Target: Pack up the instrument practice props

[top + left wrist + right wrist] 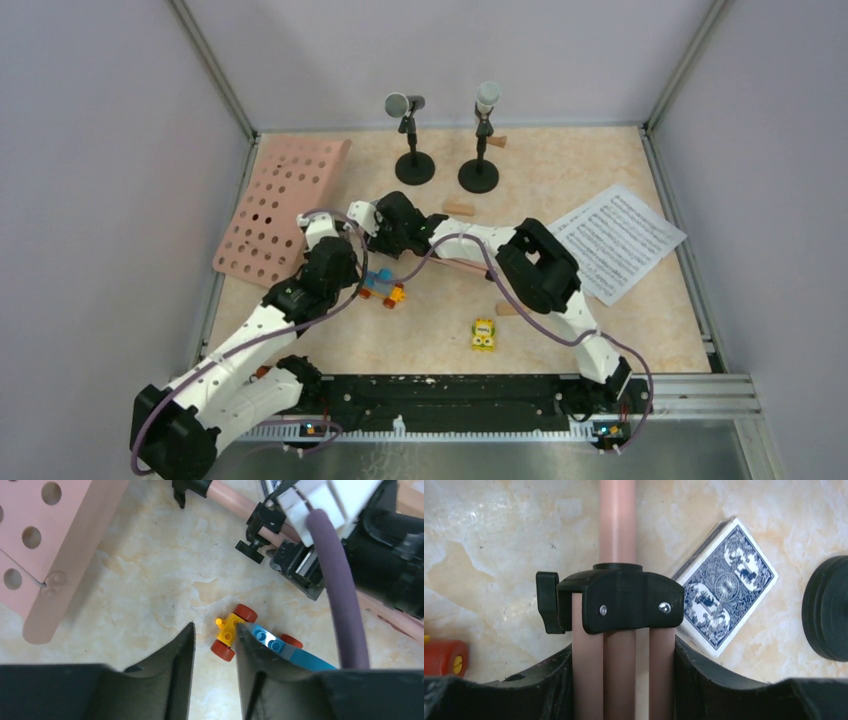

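Note:
I can open my right gripper now: the tripod legs are close above the flat table beside the card box and would rest there.
My right gripper (623,652) is shut on the folded pink tripod legs (619,530), just below their black collar (619,605); it lies mid-table in the top view (395,235). The pink perforated music desk (285,205) lies at the left. My left gripper (214,630) is open and empty, well above the table, its right finger beside a small toy car (235,632). A dark microphone (403,104) and a white microphone (487,96) stand in two black round-based holders (415,168) (478,177) at the back. White sheet-music pages (617,240) lie at the right.
A blue card box (724,605) lies just right of the tripod collar. A yellow toy block with an owl face (484,334) sits near the front. Wooden blocks (458,209) (497,141) lie near the holders. Grey walls enclose the table on three sides.

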